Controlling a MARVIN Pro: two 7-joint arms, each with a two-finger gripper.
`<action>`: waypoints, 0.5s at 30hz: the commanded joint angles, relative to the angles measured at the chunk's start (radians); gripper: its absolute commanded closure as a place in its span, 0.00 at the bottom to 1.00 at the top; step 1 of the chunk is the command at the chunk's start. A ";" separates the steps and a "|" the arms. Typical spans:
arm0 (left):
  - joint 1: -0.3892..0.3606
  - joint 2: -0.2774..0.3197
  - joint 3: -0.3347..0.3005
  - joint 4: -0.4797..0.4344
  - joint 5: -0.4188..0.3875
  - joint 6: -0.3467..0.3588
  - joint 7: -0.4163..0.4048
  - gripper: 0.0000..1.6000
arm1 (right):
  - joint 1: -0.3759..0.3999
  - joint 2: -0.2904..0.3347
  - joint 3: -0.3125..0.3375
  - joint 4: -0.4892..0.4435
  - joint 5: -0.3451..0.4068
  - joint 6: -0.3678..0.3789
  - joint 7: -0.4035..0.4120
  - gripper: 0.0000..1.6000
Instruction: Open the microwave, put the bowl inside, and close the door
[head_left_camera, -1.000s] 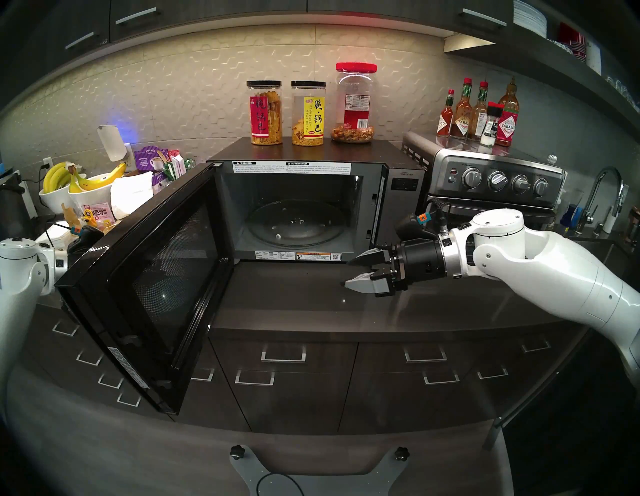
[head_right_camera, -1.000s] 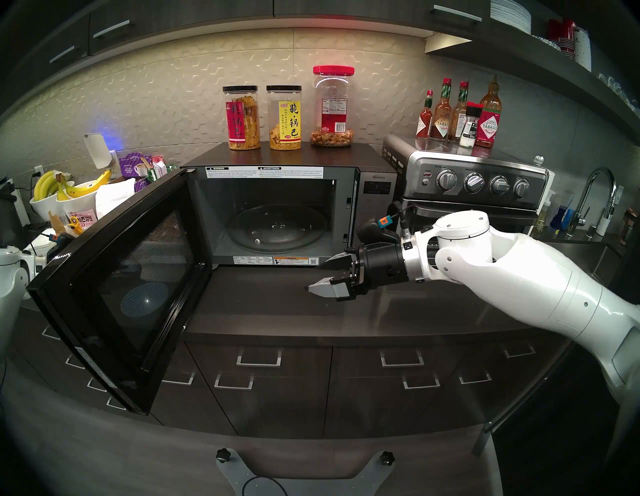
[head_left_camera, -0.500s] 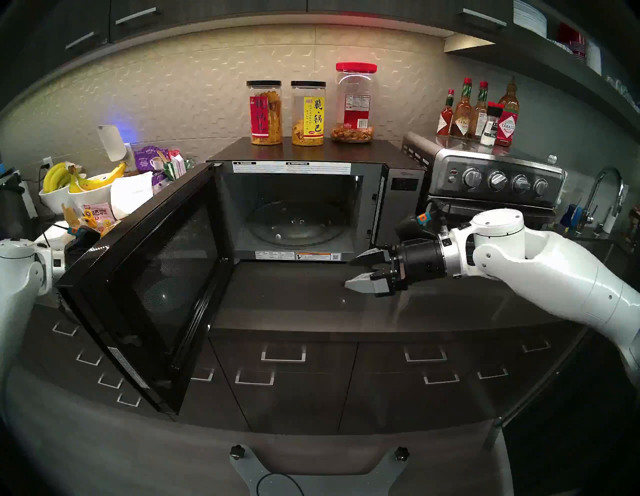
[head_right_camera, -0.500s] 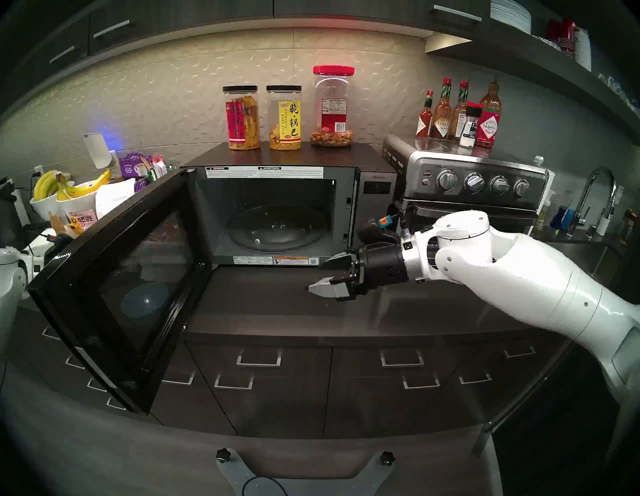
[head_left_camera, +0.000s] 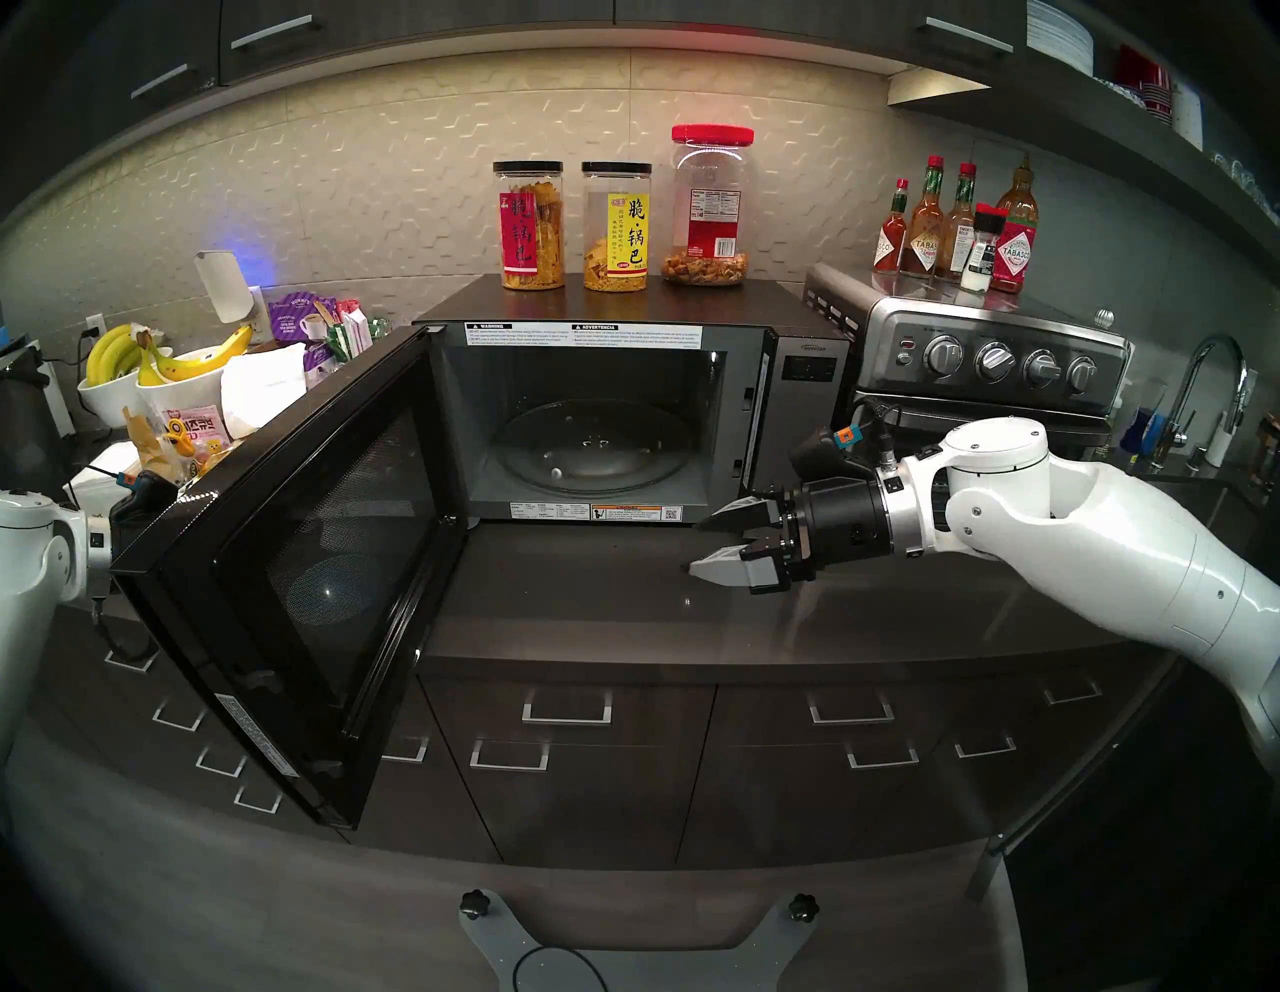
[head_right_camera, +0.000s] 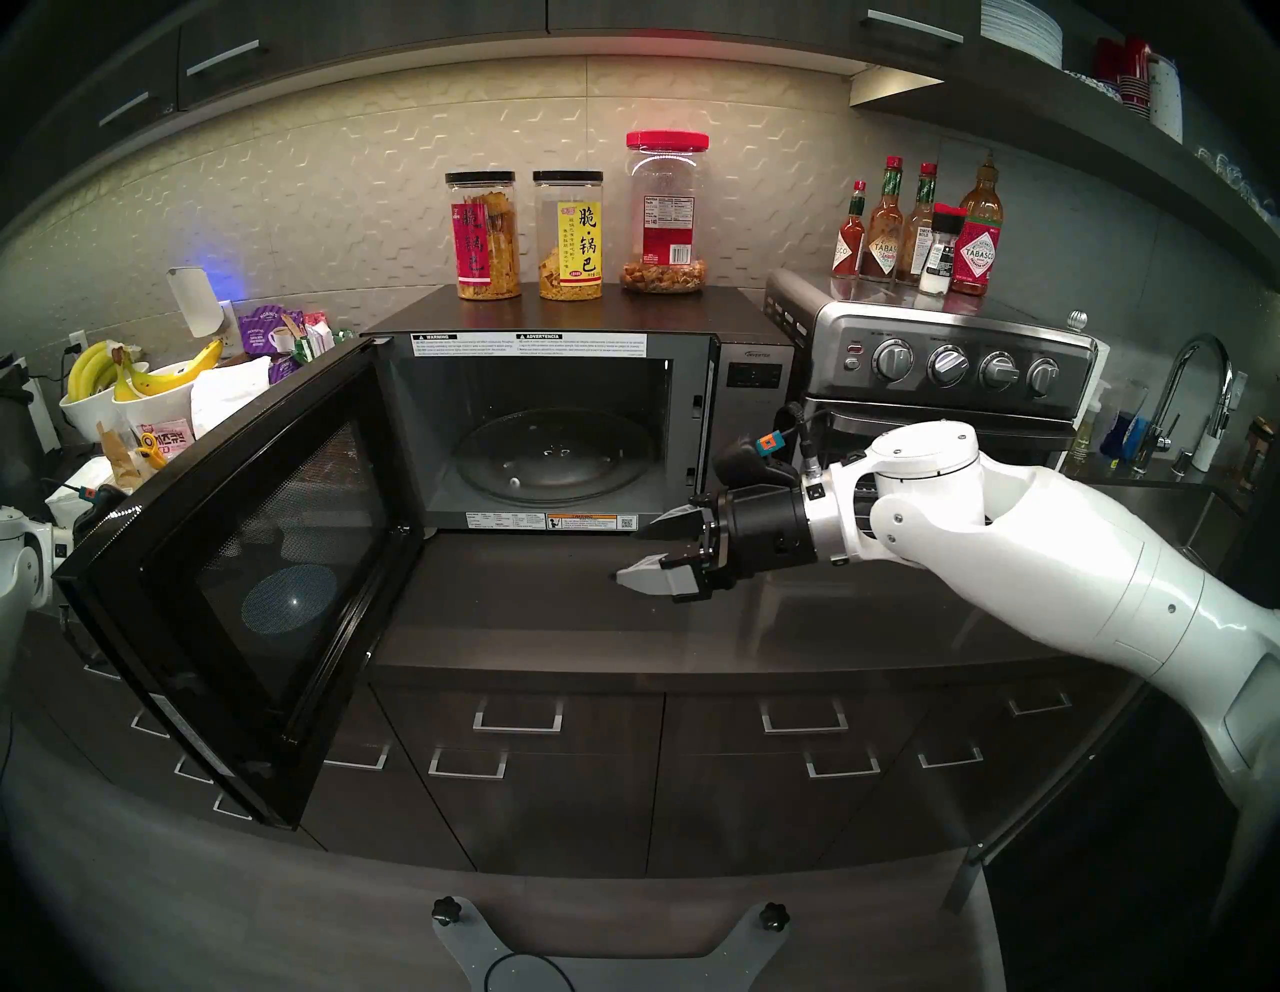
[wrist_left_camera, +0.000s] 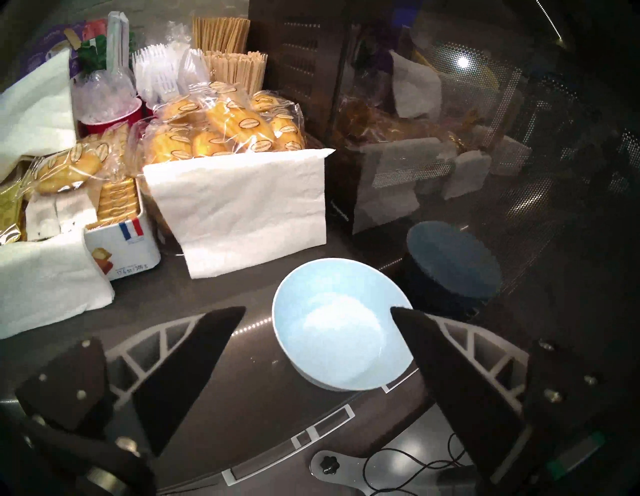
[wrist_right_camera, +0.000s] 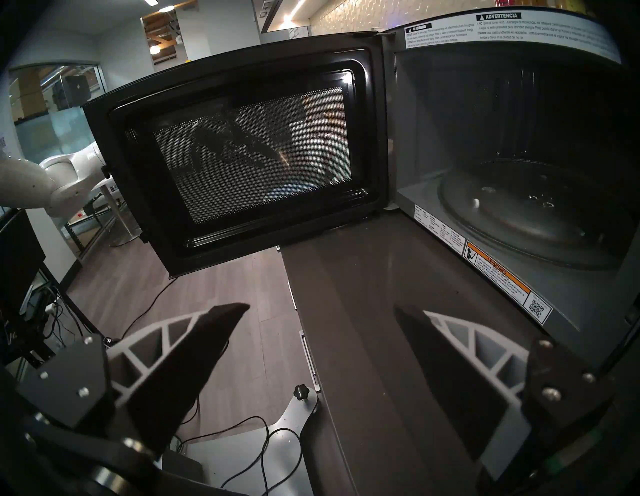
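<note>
The bowl flares wide and round across its open top (wrist_left_camera: 340, 318), so my left gripper should pinch it by its thin rim next.
The microwave (head_left_camera: 807, 388) stands on the counter with its door (head_left_camera: 312, 554) swung wide to the left and its glass turntable (head_left_camera: 589, 450) bare. The light-blue bowl (wrist_left_camera: 341, 325) sits upright on the counter behind the open door. It shows as a dim blue disc (head_right_camera: 287, 599) through the door's mesh. My left gripper (wrist_left_camera: 317, 308) hovers open just short of the bowl, its right fingertip (wrist_left_camera: 408, 322) over the bowl's right rim. In the head views the door hides its fingers. My right gripper (head_left_camera: 696, 547) hangs open and empty above the counter, in front of the microwave's right corner.
Three snack jars (head_left_camera: 613, 228) stand on the microwave. A steel toaster oven (head_left_camera: 990, 360) with sauce bottles on top is to the right, then a faucet (head_left_camera: 1212, 388). Left of the bowl are napkin-draped boxes of wrapped cakes (wrist_left_camera: 228, 138) and white bowls of bananas (head_left_camera: 166, 360).
My left arm has sunk a little and drawn leftward behind the door. The right arm, the door and the bowl have not moved.
</note>
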 joint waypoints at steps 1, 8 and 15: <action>-0.034 0.017 0.007 0.003 -0.008 -0.010 -0.003 0.00 | 0.013 -0.003 0.015 -0.002 0.006 -0.006 -0.002 0.00; -0.086 0.024 0.061 0.028 -0.020 0.012 0.003 0.00 | 0.013 -0.003 0.015 -0.002 0.006 -0.006 -0.002 0.00; -0.144 0.034 0.128 0.076 -0.024 0.019 0.015 0.00 | 0.013 -0.003 0.015 -0.002 0.005 -0.006 -0.001 0.00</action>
